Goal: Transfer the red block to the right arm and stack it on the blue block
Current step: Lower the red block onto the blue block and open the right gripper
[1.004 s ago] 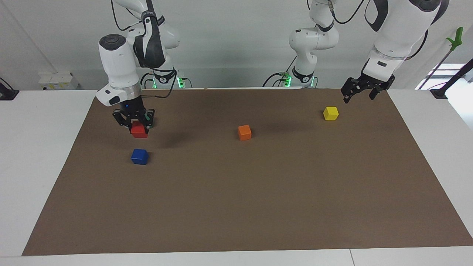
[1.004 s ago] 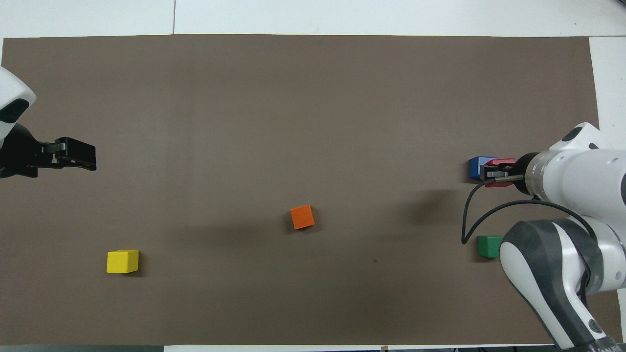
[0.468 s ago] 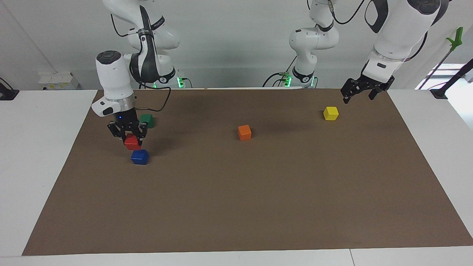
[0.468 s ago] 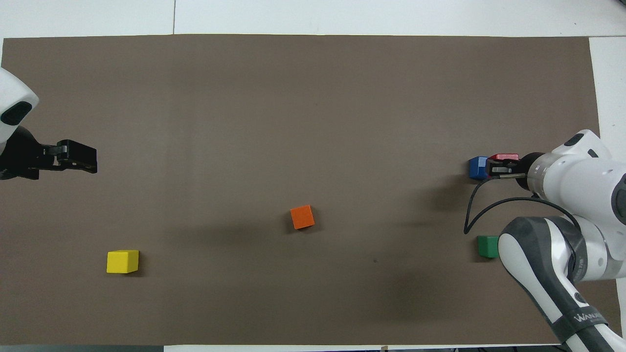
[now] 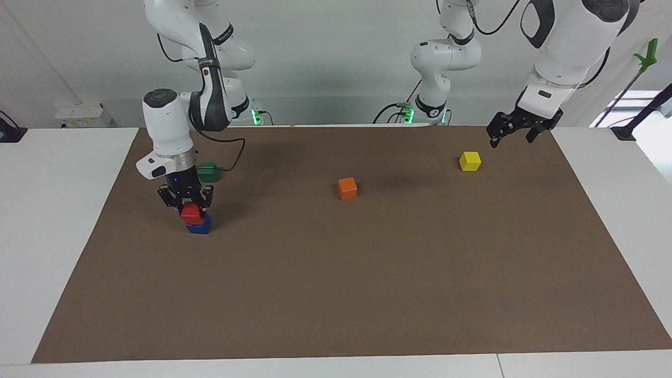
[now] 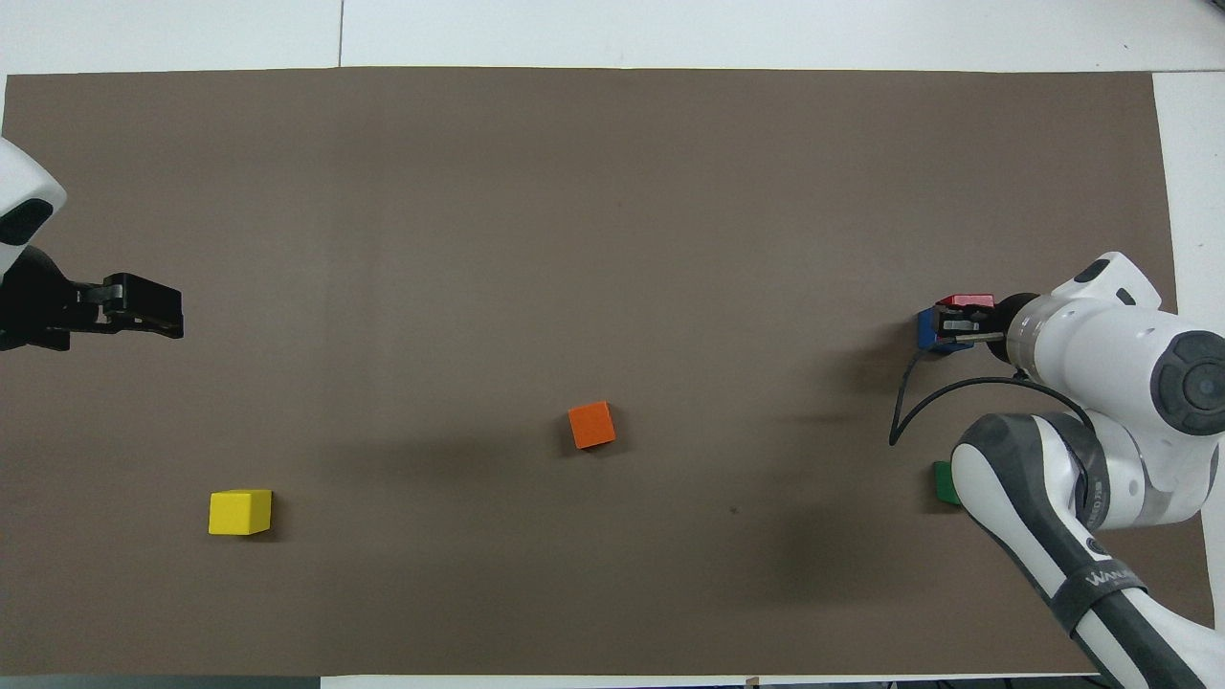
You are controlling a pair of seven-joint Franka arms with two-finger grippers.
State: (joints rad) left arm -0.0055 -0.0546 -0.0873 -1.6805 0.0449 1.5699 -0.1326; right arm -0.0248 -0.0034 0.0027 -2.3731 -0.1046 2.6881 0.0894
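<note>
The red block is over the blue block's top point(image 6: 926, 329) and would stand there, so it is time for my right gripper to open.
The red block point(image 5: 190, 213) is held in my right gripper point(image 5: 192, 208), which is shut on it. It hangs directly over the blue block point(image 5: 199, 227), at or just above its top face; I cannot tell whether they touch. From overhead, the right gripper point(image 6: 957, 325) covers most of both: a strip of the red block point(image 6: 967, 300) and an edge of the blue block point(image 6: 924, 328) show. My left gripper point(image 5: 517, 131) waits open with nothing in it, high in the air over the mat's left-arm end, well away from the yellow cube point(image 5: 470, 160).
A green cube point(image 5: 209, 170) lies nearer to the robots than the blue block, partly hidden by the right arm. An orange cube point(image 5: 347, 188) sits mid-mat. The brown mat point(image 5: 367, 294) covers the table; the yellow cube point(image 6: 239, 511) lies toward the left arm's end.
My right gripper carried the red block down over the blue block. The left arm barely moved.
</note>
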